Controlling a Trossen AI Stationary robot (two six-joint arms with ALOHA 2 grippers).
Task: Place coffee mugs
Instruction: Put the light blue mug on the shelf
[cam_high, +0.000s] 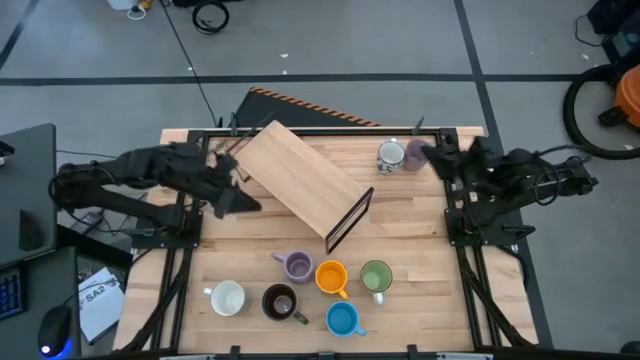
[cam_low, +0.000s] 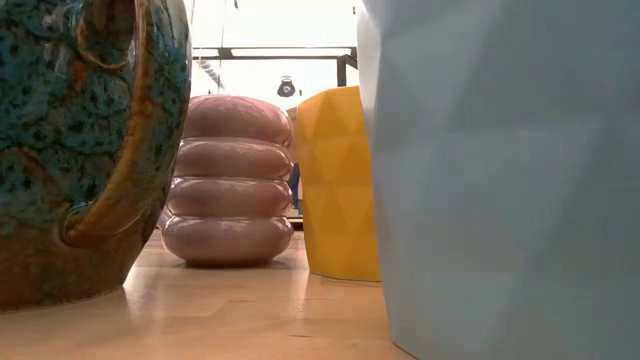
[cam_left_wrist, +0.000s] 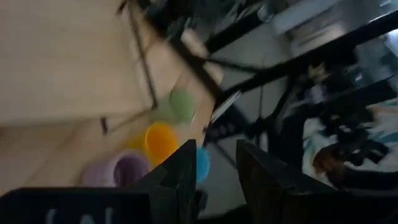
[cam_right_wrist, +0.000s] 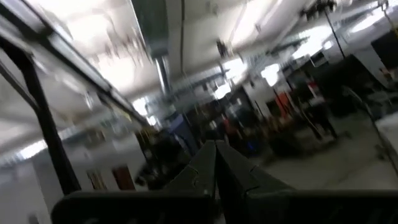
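My left gripper should next take hold of the light blue mug by its rim. Then it should put the light blue mug on the wooden rack.
Six mugs stand upright near the table's near edge: white, dark brown, lilac, orange, green and blue. A second white mug and a second lilac mug stand by the far right corner. My right gripper shows at that lilac mug's right side in the high view. Its fingers are shut and point up at the ceiling. My left gripper hovers by the wooden rack's left side, open and holding nothing. The low view shows the lilac and orange mugs. I cannot tell whether my right gripper touches the far lilac mug. Nothing shows between its shut fingers in the right wrist view.
A light wooden rack with a dark metal frame lies slanted across the table's middle, between the two arms. Bare table lies to its right. In the low view two mugs close to the camera block most of the sight.
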